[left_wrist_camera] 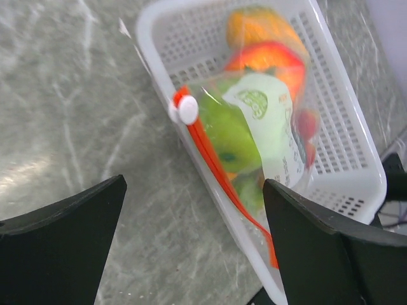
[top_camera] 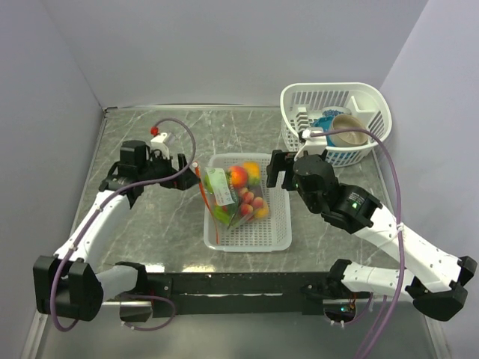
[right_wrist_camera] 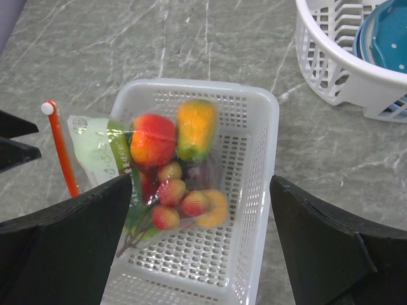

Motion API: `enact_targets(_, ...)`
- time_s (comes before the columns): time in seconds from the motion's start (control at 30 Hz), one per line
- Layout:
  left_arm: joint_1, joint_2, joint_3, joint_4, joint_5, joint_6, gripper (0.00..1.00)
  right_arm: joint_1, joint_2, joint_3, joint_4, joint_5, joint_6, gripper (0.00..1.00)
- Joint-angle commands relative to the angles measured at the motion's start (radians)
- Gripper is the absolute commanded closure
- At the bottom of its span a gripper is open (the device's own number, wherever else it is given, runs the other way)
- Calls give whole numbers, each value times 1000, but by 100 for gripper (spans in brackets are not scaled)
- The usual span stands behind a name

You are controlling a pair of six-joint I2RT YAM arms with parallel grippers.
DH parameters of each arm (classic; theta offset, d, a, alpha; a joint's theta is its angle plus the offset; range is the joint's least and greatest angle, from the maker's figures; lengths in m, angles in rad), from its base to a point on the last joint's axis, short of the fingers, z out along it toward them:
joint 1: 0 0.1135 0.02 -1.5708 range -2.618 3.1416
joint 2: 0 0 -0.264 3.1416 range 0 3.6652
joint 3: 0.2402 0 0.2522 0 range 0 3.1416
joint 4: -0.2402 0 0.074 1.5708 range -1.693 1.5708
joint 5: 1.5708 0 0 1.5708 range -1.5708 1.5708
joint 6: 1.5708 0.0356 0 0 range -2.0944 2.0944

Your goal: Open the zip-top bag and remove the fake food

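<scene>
I should next lift the zip-top bag from the tray for opening, with my left gripper grabbing its orange-red zip strip and leaving the white slider free.
The zip-top bag lies in a white slotted tray, its orange-red zip strip draped over the tray's left rim. The fake food is inside the bag: red, orange, yellow and green pieces. My left gripper is open and empty just left of the strip's far end. In the left wrist view the gripper frames the strip and its white slider. My right gripper is open and empty above the tray's far right corner. In its view the gripper frames the food.
A white round basket at the back right holds a blue bowl and a beige bowl. A small white and red fitting sits on top of the left gripper. Walls close in the left, back and right sides.
</scene>
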Motion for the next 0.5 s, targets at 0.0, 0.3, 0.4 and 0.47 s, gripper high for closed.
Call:
enact_targets(0.0,-31,31,-11,60,90,-1,5,1,-26,-20,24,35,18,3)
enact_targets(0.3,-65,144,35,97,102,8,43,3,-26,-31,18,40,38,3)
enact_targets(0.4,-68,181,47,129,111,-1,56,3,-29,-35,15,38,41,4)
enact_targets(0.47,-68,192,66,137,118,-10,70,3,-29,-32,7,37,43,4)
